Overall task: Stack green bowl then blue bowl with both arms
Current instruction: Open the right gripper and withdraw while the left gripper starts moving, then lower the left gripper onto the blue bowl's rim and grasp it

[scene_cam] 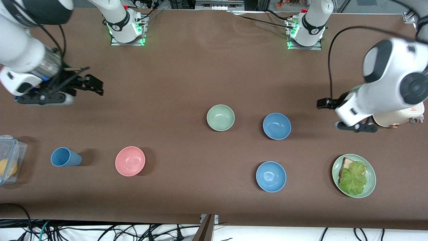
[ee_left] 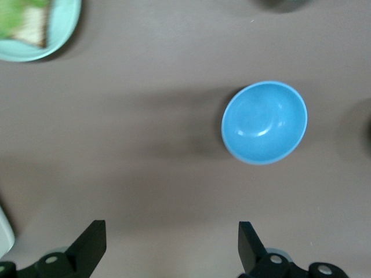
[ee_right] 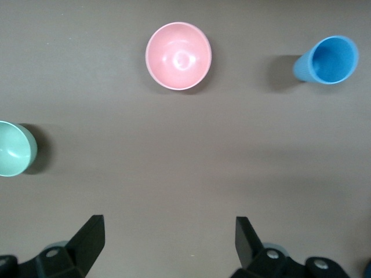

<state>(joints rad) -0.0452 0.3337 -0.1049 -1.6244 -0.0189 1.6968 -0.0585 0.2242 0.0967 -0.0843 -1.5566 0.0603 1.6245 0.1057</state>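
Note:
I need to grab the blue bowl by its rim with my left gripper next, so that it can be stacked with the green bowl (scene_cam: 220,117).
The green bowl (scene_cam: 220,117) sits upright mid-table and shows at the edge of the right wrist view (ee_right: 14,148). A blue bowl (scene_cam: 277,126) stands beside it toward the left arm's end and also shows in the left wrist view (ee_left: 265,122). Its twin blue bowl (scene_cam: 271,176) lies nearer the front camera. My left gripper (scene_cam: 326,103) is open and empty over bare table, between the blue bowl and the left arm's end; it shows in its own view (ee_left: 172,243). My right gripper (scene_cam: 95,85) is open and empty over the right arm's end (ee_right: 170,240), apart from every bowl.
A pink bowl (scene_cam: 130,161) and a blue cup (scene_cam: 65,157) stand toward the right arm's end. A clear plastic box (scene_cam: 8,159) sits at that table edge. A green plate (scene_cam: 371,182) with bread and lettuce lies near the left arm's end. A cream object (scene_cam: 398,117) sits under the left arm.

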